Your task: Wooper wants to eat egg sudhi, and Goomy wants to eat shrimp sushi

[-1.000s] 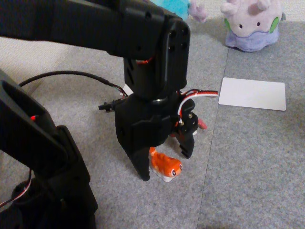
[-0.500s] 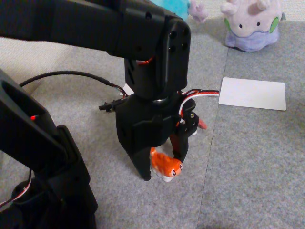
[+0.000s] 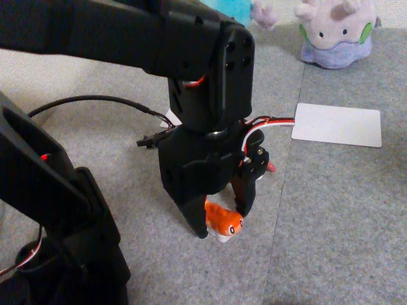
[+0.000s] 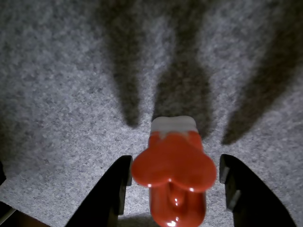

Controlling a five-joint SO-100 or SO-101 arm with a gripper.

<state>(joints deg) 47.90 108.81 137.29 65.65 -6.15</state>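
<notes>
I will serve Goomy (image 3: 335, 33) the shrimp sushi, so next I will grab the sushi with my gripper by the middle of its orange body (image 3: 220, 216).
The shrimp sushi (image 3: 224, 221) is a small orange toy with eyes on a white rice base, lying on the grey carpet. My gripper (image 3: 222, 222) reaches down over it, open, with one black finger on each side. In the wrist view the shrimp sushi (image 4: 174, 176) shows its forked tail between the fingers (image 4: 118, 189) of the gripper (image 4: 175, 158), with narrow gaps on both sides. Goomy (image 3: 334, 32) sits at the far right of the fixed view. A slice of blue Wooper (image 3: 232, 7) with a purple gill peeks out above the arm. The egg sudhi is hidden.
A white card (image 3: 337, 124) lies flat in front of Goomy. A pinkish-red toy tip (image 3: 270, 166) shows just behind the gripper. The arm's base (image 3: 57, 241) and a black cable (image 3: 95, 100) take up the left side. A seam in the carpet (image 3: 283, 190) runs front to back.
The gripper's fingers have drawn closer together around the shrimp sushi. The toy has barely shifted.
</notes>
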